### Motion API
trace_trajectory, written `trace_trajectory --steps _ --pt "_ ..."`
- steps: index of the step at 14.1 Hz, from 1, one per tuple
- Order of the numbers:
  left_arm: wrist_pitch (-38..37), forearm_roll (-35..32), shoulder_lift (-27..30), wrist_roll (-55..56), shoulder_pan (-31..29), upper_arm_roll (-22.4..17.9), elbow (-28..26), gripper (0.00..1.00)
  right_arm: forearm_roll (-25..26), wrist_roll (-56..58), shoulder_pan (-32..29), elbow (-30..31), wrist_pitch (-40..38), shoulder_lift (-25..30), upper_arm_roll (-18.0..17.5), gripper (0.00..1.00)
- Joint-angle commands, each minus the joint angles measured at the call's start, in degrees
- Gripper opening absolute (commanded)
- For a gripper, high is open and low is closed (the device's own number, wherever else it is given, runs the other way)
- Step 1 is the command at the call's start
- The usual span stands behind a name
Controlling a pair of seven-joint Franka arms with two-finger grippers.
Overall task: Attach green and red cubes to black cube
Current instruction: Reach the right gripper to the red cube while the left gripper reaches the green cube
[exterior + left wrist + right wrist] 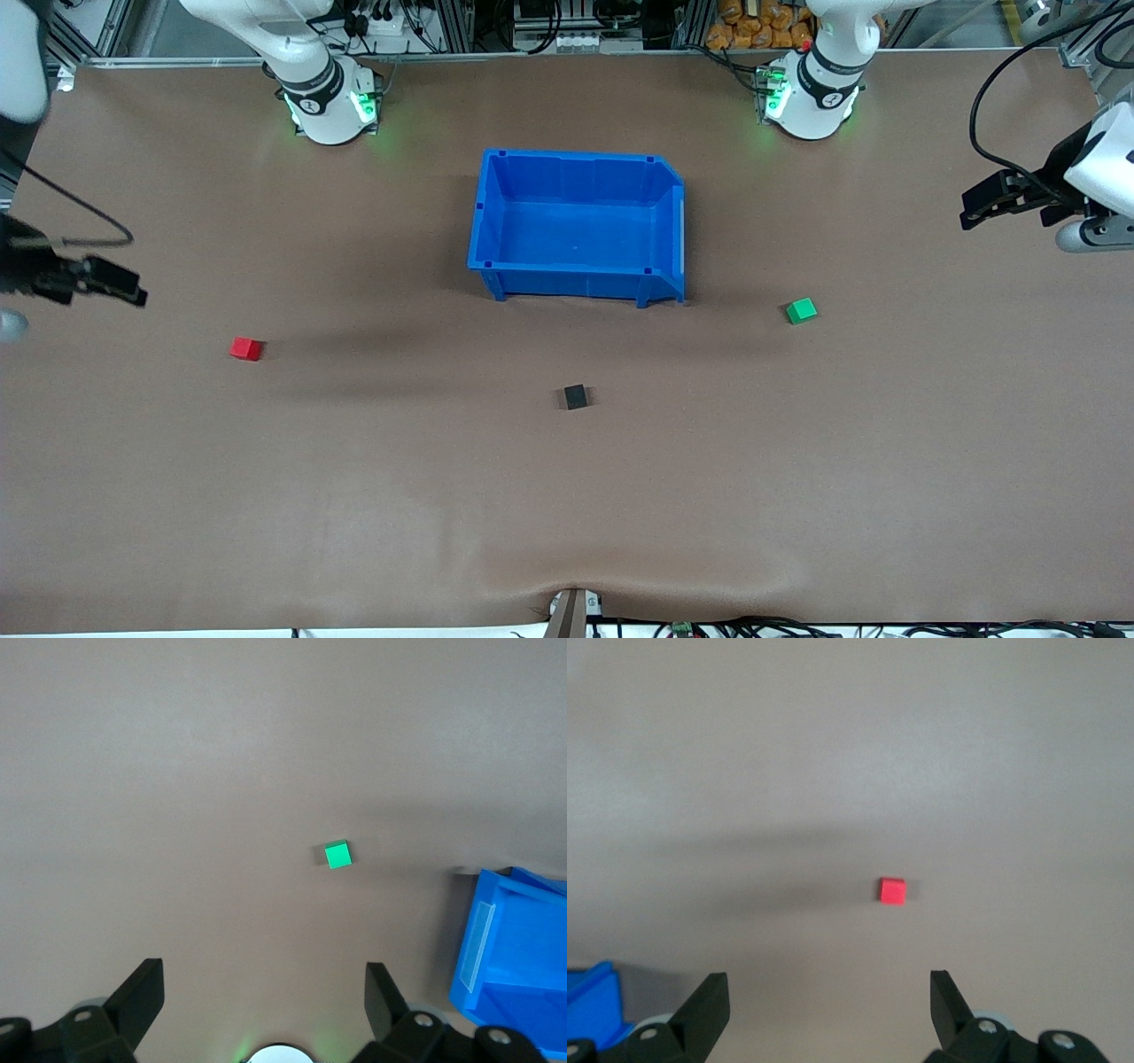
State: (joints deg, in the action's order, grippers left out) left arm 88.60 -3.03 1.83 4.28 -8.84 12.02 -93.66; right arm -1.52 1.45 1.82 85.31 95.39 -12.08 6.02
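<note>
The red cube needs to join the black cube (576, 396). My right gripper should next pick up the red cube by its two opposite sides for that.
The black cube (576, 396) sits on the brown table, nearer the front camera than the blue bin (490, 232). The green cube (802, 310) lies toward the left arm's end; it also shows in the left wrist view (337, 854). The red cube (245, 348) lies toward the right arm's end; it also shows in the right wrist view (892, 891). My left gripper (974, 208) hangs high over the table's left-arm end, open and empty (263, 992). My right gripper (133, 291) hangs high over the right-arm end, open and empty (828, 992).
The blue bin stands open and empty at mid-table between the arm bases; a corner of it shows in the left wrist view (509, 948) and the right wrist view (589, 1005). A clamp (571, 611) sits at the table's front edge.
</note>
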Motion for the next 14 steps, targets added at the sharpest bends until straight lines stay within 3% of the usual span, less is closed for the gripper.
trace_trajectory --steps 1,5,7,9,14 --pt "1.0 0.5 -2.0 0.0 -0.3 0.1 0.7 1.00 -0.9 -0.3 -0.9 -1.0 3.2 -5.5 -0.6 1.00" --pt "2.3 0.1 -3.9 0.3 -0.2 0.1 0.3 1.00 -2.7 -0.1 -1.1 -0.8 6.2 -11.0 -0.6 1.00" --pt "2.4 0.1 -5.2 2.3 -0.2 0.2 -0.6 1.00 -3.4 -0.6 -1.4 0.0 6.0 -17.0 -0.6 1.00" --pt "4.8 0.1 -5.3 2.8 -0.2 0.2 -3.3 1.00 -5.9 0.8 -4.8 0.6 5.6 -21.4 -0.8 1.00" --pt "13.2 0.0 -5.4 2.8 0.3 0.3 -11.4 1.00 -6.3 4.1 -8.1 2.1 7.5 -27.7 -0.7 1.00"
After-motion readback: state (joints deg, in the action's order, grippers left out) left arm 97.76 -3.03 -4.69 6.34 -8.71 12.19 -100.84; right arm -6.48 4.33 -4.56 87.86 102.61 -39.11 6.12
